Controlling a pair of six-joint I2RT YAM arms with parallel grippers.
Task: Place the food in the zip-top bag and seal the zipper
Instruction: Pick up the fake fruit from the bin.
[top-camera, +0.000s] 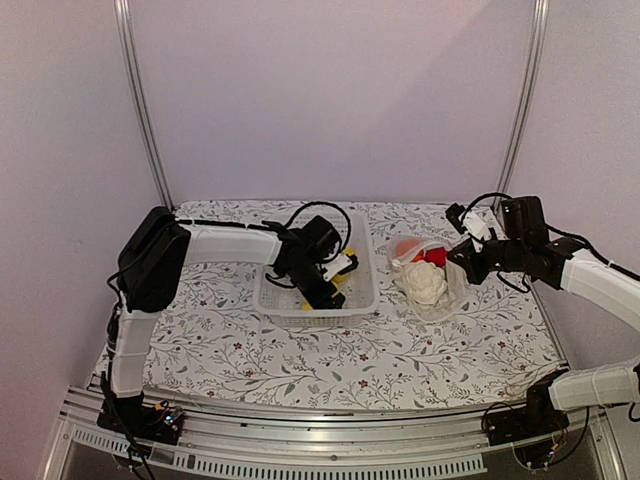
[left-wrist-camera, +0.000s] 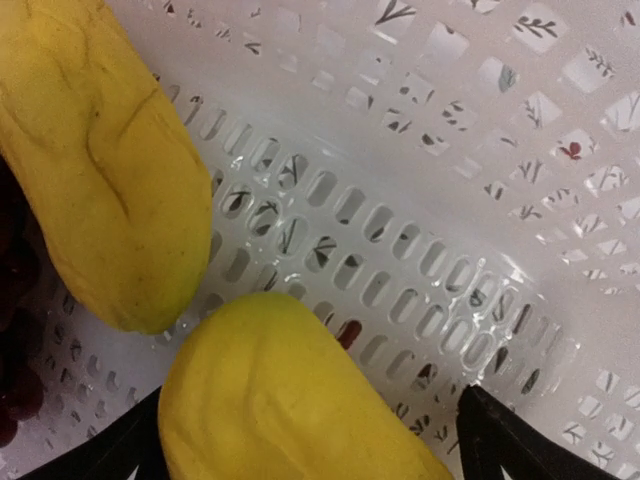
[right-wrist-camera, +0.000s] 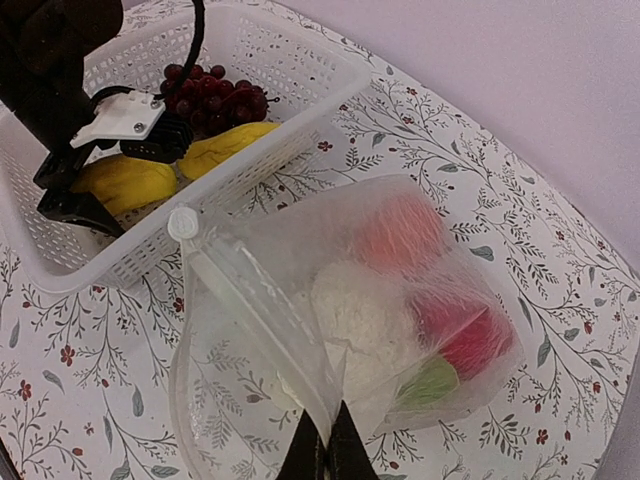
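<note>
The left gripper picks up the yellow piece across its sides next, so its rounded end stays free to enter the bag (right-wrist-camera: 225, 400) first.
The clear zip-top bag (right-wrist-camera: 225, 400) lies open on the table, right of the basket. Inside it are the white cauliflower (right-wrist-camera: 365, 315), the red pepper (right-wrist-camera: 470, 335) and the orange pumpkin (right-wrist-camera: 400, 230). The zipper (right-wrist-camera: 230, 300) runs along the raised mouth edge. My right gripper (right-wrist-camera: 327, 450) is shut on that mouth edge and holds it up. My left gripper (left-wrist-camera: 300, 455) is open, down in the white basket (top-camera: 365, 300). Its fingers (left-wrist-camera: 510, 440) straddle one yellow piece (left-wrist-camera: 290, 400). The other yellow piece (left-wrist-camera: 100, 170) lies just beyond, and the grape bunch (right-wrist-camera: 215, 90) sits behind them.
The basket (right-wrist-camera: 330, 75) stands at the table's middle with its right wall close to the bag's mouth. The bag (top-camera: 430, 275) is at the right. A floral cloth (top-camera: 300, 350) covers the table, and metal posts (top-camera: 145, 110) stand at the back corners.
</note>
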